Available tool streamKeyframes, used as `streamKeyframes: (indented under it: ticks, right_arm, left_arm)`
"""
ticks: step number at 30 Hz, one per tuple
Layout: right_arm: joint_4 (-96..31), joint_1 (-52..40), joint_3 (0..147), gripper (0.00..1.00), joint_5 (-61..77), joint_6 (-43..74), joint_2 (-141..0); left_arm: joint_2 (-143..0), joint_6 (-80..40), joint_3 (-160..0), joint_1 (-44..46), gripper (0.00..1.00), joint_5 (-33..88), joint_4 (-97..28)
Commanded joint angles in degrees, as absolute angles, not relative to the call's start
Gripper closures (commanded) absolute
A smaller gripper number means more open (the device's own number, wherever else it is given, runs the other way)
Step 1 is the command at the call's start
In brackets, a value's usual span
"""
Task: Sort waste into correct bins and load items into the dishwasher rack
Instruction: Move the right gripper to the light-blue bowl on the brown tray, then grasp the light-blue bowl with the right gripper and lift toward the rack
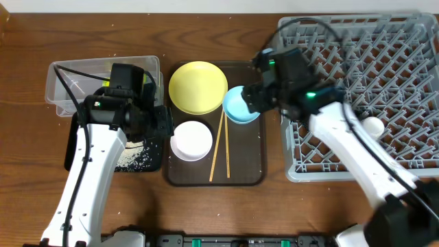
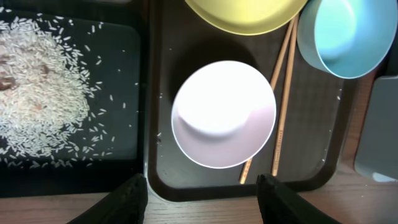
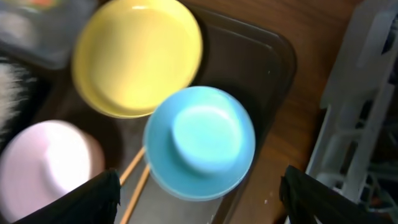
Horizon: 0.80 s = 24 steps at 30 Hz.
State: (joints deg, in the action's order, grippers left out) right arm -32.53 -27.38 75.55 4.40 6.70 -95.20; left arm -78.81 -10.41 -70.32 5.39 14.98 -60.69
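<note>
Next, my right gripper grabs the light blue bowl's rim (image 1: pixel 258 112) on the bowl's side facing the rack (image 1: pixel 384 82), leaving the bowl's body free to tilt into the dishwasher rack.
On the brown tray (image 1: pixel 250 171) lie a yellow plate (image 1: pixel 198 87), a light blue bowl (image 1: pixel 240 105), a white bowl (image 1: pixel 191 140) and two chopsticks (image 1: pixel 221 145). My left gripper (image 2: pixel 202 199) is open and empty, hanging over the tray's left rim just short of the white bowl (image 2: pixel 222 114). My right gripper (image 3: pixel 199 199) is open above the blue bowl (image 3: pixel 200 140), its fingers wide on either side and not touching it. Rice grains (image 2: pixel 37 93) lie heaped on the black tray (image 1: pixel 149 165). The grey dishwasher rack (image 1: pixel 384 82) holds a small white cup (image 1: pixel 372 126).
The clear tub (image 1: pixel 68 86) stands behind the black tray at the left, partly covered by my left arm. The rack's left wall (image 3: pixel 348 124) is close beside the right gripper. Bare wooden table (image 1: pixel 274 213) runs along the front.
</note>
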Motion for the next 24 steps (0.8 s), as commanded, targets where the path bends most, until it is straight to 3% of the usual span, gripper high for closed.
streamKeyframes:
  ticks: [1,8,12,15,18,24]
  right_arm:
    - [-30.74,-28.99,76.05,0.19,-5.17,9.89,-99.55]
    - [-27.79,-29.1,76.05,0.26,-5.69,14.28,-107.96]
    - [-28.34,-29.1,76.05,0.42,-5.63,16.73,-111.18]
    - [-29.32,-29.17,76.05,0.61,-5.5,17.39,-112.64]
    - [-30.04,-29.17,76.05,0.68,-5.58,17.34,-112.62]
    - [-31.03,-28.75,76.05,0.99,-5.58,18.85,-112.62]
  left_arm:
    - [-78.61,-9.69,-70.32,5.15,0.4,14.02,-61.04]
    - [-78.61,-9.69,-69.36,5.15,0.4,14.02,-61.01]
    - [-78.61,-9.72,-68.49,5.15,0.4,14.02,-61.01]
    - [-78.61,-9.72,-68.47,5.15,0.4,14.04,-60.9]
    - [-78.61,-9.72,-68.47,5.15,0.4,14.04,-60.82]
    - [-78.61,-9.72,-68.47,5.15,0.4,14.04,-60.82]
